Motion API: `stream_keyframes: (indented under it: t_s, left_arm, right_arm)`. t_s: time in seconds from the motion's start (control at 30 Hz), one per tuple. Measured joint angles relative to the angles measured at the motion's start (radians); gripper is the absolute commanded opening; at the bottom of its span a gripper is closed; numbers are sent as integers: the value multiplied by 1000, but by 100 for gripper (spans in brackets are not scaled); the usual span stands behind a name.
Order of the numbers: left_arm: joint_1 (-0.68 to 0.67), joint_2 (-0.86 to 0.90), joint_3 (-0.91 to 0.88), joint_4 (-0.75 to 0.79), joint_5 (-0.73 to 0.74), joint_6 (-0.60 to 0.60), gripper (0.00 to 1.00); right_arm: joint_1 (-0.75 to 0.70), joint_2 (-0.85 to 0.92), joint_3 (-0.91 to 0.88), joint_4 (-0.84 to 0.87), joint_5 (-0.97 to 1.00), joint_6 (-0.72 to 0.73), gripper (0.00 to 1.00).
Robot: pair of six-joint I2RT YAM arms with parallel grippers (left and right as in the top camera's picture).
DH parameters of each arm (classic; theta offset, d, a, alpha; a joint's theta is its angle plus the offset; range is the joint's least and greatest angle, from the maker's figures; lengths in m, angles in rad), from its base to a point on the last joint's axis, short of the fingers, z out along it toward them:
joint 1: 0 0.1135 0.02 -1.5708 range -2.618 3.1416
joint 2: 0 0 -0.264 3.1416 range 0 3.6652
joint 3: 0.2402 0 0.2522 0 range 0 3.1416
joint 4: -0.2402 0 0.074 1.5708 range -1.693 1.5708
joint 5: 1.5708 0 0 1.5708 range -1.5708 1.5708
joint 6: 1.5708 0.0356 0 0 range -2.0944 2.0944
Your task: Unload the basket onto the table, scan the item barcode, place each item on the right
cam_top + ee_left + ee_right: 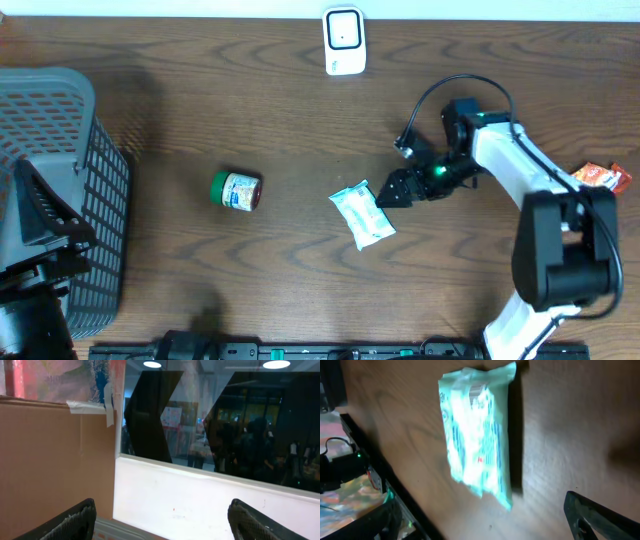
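The packet's barcode needs to be scanned, so my right gripper should next pick up the packet by its near end (373, 231) (481, 474). This leaves the side at the packet's far end uncovered.
A white and teal packet (362, 215) lies flat on the wooden table, a little right of centre. My right gripper (393, 190) hovers just right of it, open, with nothing between its fingers. In the right wrist view the packet (480, 435) lies ahead of the open gripper (485, 530), blurred, and no barcode can be made out. A white scanner (343, 40) stands at the table's far edge. My left gripper (162, 525) is open and empty, pointing at a white wall and window. The left arm sits at the lower left by the basket.
A grey mesh basket (100, 170) fills the left side. A small jar with a green lid (236, 191) lies on its side left of centre. An orange packet (603, 177) rests at the right edge. A black rail (330, 351) runs along the front edge.
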Motion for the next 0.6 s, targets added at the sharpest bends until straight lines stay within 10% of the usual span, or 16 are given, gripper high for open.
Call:
stream_keyframes:
  t_s: [0.6]
  left_arm:
    - [0,-5,0,3,0,0,84]
  right_arm:
    - [8,-90,-438,548,-247,401,99]
